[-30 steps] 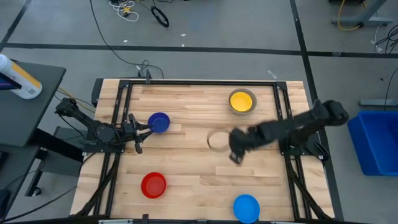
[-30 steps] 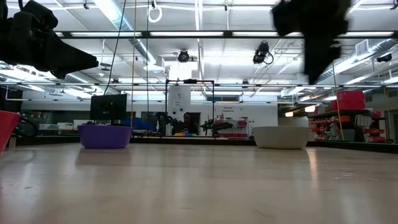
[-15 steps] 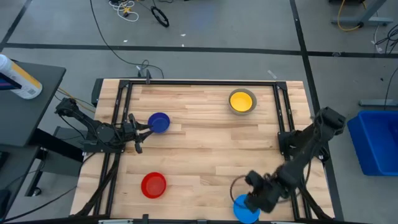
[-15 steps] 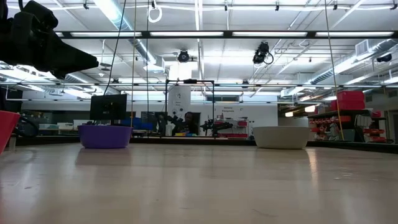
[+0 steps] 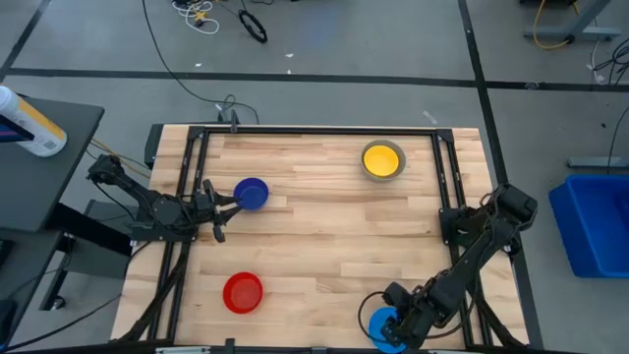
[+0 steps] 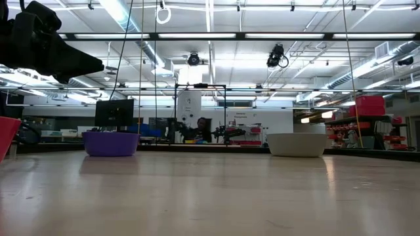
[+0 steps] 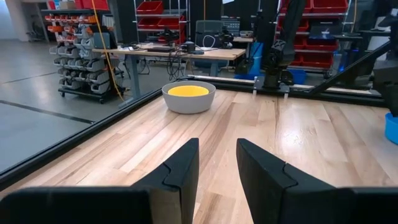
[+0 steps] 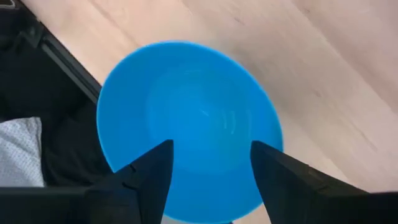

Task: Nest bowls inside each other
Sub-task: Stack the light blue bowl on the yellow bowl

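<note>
I should next pick up the light blue bowl by its rim with my right gripper, and then I should nest it inside the yellow bowl.
A yellow bowl sits nested in the grey bowl at the table's far right; both also show in the left wrist view, as the grey bowl with the yellow bowl inside it. The dark blue bowl stands left of centre and the red bowl at the near left. The light blue bowl stands at the near right edge. My right gripper hangs open over it, pointing steeply down, in the high view my right gripper covers part of this bowl. My left gripper waits level and open at the table's left, beside the dark blue bowl.
A black frame rail runs along the table's sides. The near table edge lies right beside the light blue bowl. Bare wood spans the table's middle. In the low view the dark blue bowl and grey bowl stand far off.
My right gripper has swung from the table's middle toward the near edge and come down over the light blue bowl, rolling and tipping further downward on the way. It has left the low view. The bowls have stayed where they were.
</note>
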Robot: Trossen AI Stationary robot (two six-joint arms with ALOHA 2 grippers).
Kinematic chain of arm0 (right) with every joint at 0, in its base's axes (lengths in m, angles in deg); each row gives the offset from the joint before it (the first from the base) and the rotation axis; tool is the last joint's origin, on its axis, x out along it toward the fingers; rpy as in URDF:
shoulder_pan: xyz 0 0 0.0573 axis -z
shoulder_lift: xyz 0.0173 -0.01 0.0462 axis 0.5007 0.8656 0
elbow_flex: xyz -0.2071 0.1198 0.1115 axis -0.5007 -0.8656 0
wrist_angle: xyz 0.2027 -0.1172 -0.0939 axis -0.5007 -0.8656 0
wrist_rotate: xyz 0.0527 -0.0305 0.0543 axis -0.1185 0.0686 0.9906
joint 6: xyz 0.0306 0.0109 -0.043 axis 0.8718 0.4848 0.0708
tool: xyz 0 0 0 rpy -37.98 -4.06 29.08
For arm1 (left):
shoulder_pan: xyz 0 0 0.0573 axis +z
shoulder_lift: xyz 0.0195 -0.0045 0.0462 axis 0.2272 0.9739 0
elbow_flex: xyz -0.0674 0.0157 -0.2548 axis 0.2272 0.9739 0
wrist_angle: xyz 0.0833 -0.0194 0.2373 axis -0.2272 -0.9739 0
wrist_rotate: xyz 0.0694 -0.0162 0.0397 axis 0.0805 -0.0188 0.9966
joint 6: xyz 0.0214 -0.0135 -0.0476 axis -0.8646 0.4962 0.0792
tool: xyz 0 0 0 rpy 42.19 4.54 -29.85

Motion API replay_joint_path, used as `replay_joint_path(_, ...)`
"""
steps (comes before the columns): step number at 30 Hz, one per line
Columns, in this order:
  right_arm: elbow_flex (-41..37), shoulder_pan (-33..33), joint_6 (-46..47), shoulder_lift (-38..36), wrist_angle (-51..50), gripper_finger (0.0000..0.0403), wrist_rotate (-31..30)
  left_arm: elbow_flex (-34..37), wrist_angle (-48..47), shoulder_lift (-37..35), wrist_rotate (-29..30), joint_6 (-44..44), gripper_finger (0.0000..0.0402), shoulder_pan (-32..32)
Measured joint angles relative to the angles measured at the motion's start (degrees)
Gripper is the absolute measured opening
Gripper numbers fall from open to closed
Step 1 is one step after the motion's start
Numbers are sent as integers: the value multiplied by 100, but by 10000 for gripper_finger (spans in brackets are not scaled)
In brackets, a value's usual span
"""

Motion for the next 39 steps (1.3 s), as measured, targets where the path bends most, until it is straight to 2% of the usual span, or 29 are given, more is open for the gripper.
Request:
replay_joint_path(7, 155, 2, -92, -33, -206, 231, 81, 0, -2, 0, 0, -9, 116, 0)
replay_joint_path(16, 390, 4, -228, -33, -1219, 231, 228, 0, -3, 0, 0, -39, 116, 0)
replay_joint_path(30, 300, 17, -292, 133, -1033, 229, 91, 0, -3, 1, -2, -33, 116, 0)
replay_joint_path(36, 126, 24, -151, 207, -795, 210, 48, 0, -2, 0, 0, -33, 116, 0)
replay_joint_path(39, 68, 33, -146, 207, -778, 173, 44, 0, -2, 0, -1, -33, 116, 0)
